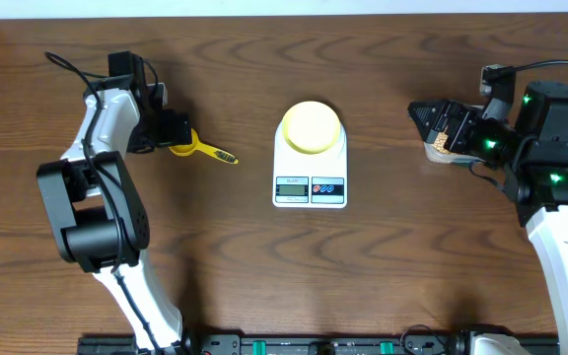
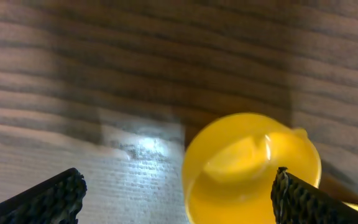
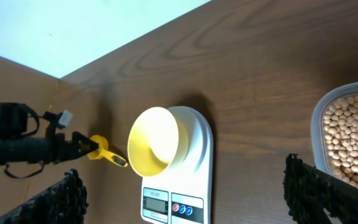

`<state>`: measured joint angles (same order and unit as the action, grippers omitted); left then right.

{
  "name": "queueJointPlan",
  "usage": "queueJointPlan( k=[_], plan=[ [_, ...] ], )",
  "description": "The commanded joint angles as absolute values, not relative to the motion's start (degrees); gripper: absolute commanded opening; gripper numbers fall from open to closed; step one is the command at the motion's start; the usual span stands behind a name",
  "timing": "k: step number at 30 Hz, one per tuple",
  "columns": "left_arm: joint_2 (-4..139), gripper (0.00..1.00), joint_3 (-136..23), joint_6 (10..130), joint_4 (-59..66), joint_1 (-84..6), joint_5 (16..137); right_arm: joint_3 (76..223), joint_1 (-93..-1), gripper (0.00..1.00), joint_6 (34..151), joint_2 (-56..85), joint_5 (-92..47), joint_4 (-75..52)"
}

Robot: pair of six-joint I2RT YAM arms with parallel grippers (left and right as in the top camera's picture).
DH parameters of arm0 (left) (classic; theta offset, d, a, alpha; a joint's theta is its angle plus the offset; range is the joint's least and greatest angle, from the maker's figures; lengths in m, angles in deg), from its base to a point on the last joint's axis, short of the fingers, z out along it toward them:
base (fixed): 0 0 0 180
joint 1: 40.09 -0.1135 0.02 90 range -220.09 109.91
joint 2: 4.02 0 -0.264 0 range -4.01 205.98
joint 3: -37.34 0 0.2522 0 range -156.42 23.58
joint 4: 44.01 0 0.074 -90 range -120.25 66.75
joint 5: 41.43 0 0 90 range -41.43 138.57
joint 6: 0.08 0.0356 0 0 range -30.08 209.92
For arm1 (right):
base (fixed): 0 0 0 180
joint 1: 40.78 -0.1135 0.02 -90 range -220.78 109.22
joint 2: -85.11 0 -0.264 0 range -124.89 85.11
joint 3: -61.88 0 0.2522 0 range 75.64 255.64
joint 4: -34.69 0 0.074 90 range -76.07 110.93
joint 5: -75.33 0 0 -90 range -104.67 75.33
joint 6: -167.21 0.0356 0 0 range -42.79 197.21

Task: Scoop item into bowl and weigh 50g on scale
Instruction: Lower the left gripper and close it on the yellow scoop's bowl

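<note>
The left gripper picks up the yellow measuring scoop by its cup's rim [image 1: 176,149] [image 2: 199,160] next, opposite the handle, and this leaves the handle free for my right gripper.
A pale yellow bowl [image 1: 311,127] stands empty on the white scale [image 1: 310,185] at the table's middle; both also show in the right wrist view, the bowl [image 3: 156,140] on the scale [image 3: 192,190]. A yellow measuring scoop [image 1: 197,149] lies left of the scale. My left gripper [image 1: 176,128] is open right over the scoop's cup [image 2: 252,169], fingers either side of its rim. My right gripper [image 1: 424,120] is open and empty at the right, over a clear tub of beige beans [image 3: 353,138], which the arm mostly hides in the overhead view.
The table is dark wood [image 1: 264,266]. A pale wall meets the table's far edge in the right wrist view [image 3: 73,25]. The left arm's base [image 1: 207,346] stands at the front left, the right arm's [image 1: 560,227] at the right.
</note>
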<state>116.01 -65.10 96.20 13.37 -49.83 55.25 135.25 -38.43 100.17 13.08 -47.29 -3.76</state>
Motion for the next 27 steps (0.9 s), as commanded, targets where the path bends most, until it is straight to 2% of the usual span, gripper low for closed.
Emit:
queueJointPlan(
  k=[1,3,5,8,11,27],
  plan=[
    [116.54,0.98,-64.79,97.16,12.41,-50.14,53.61,136.52,-38.76,0.99,99.23,14.17,-48.06,-4.54],
    [116.54,0.97,-64.79,97.19,11.75,-50.14,53.04,136.52,-38.81,0.99,99.23,14.26,-48.04,-5.33],
    [116.56,0.86,-64.75,97.08,10.79,-50.14,51.32,136.52,-38.81,0.99,99.28,14.26,-48.06,-5.83],
    [116.56,0.81,-64.75,96.31,8.49,-50.14,50.57,136.52,-38.81,0.99,99.47,14.30,-48.04,-5.85],
    [116.56,0.68,-64.75,96.27,7.36,-50.14,50.46,136.52,-38.81,0.99,99.45,14.30,-48.04,-5.72],
    [116.71,0.67,-64.75,96.29,8.60,-50.14,50.51,136.52,-38.81,0.99,99.45,14.30,-46.29,-5.64]
  ],
)
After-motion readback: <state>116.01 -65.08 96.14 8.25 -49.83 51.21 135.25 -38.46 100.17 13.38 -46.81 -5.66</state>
